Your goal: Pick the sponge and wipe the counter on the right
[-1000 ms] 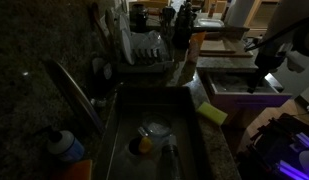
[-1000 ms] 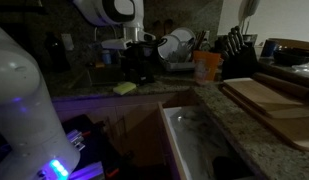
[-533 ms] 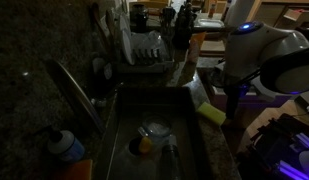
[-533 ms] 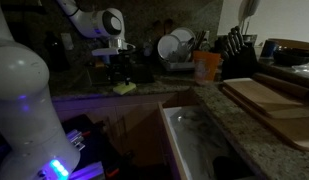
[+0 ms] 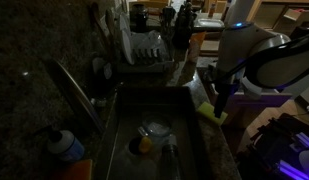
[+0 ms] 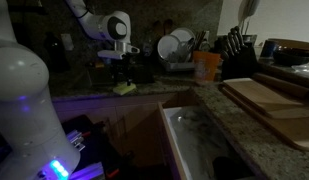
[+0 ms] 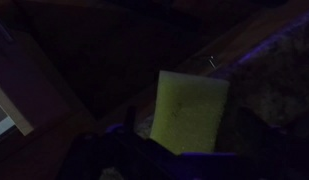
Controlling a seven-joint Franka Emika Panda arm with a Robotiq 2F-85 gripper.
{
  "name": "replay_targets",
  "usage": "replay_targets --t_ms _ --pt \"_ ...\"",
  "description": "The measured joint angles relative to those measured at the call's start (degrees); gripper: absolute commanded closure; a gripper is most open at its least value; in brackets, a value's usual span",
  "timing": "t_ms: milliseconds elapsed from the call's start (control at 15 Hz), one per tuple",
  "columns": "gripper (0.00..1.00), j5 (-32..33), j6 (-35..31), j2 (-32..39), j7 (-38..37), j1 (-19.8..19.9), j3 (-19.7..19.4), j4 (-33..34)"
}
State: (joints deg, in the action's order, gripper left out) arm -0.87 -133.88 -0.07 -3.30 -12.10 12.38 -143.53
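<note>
My gripper next needs to grab the sponge from above across its width, so that some of the sponge stays free beyond my fingers to wipe the counter.
The yellow-green sponge [image 5: 208, 112] lies flat on the dark granite counter [image 5: 216, 150] just beside the sink, and it also shows in an exterior view [image 6: 124, 88]. My gripper [image 5: 222, 98] hangs directly over it, close above [image 6: 121, 72]. In the wrist view the sponge [image 7: 190, 108] fills the middle, lying on the counter's edge [image 7: 269, 80]. My gripper [image 7: 187, 132] looks open, with dark fingers on either side of the sponge's near end and nothing gripped. The light is very dim.
The metal sink [image 5: 124, 125] holds a glass bowl [image 5: 155, 130] and a small orange object [image 5: 144, 145]. A faucet [image 5: 74, 90], a blue bottle [image 5: 62, 146] and a dish rack [image 5: 144, 48] stand around it. A wooden cutting board [image 6: 269, 100] and an orange cup [image 6: 204, 65] sit farther along.
My arm has swung in over the counter and come down, so the gripper now sits right above the sponge. The sponge has not moved.
</note>
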Motion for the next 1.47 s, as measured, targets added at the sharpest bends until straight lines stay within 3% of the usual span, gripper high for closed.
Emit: replay_targets --t_ms 200,333,533,800,933,1067,1400,1467 --pt "0.00 -10.6 -7.5 -0.5 4.6 0.0 -0.4 -1.2" --pt "0.00 -14.2 -10.4 -0.5 6.4 0.0 -0.7 -2.2" --pt "0.00 -14.6 -10.9 -0.5 6.5 0.0 -0.9 -2.5" --pt "0.00 -7.7 -5.6 2.3 1.5 0.0 -0.9 -2.1" --pt "0.00 -7.3 -5.5 4.2 1.0 0.0 -0.9 -1.7" --pt "0.26 -7.3 -5.4 4.8 1.0 0.0 -1.0 -1.2" --pt "0.60 -7.3 -5.9 4.7 1.0 0.0 -1.0 -1.2" --pt "0.62 -7.3 -6.1 4.7 1.0 0.0 -1.0 -1.2"
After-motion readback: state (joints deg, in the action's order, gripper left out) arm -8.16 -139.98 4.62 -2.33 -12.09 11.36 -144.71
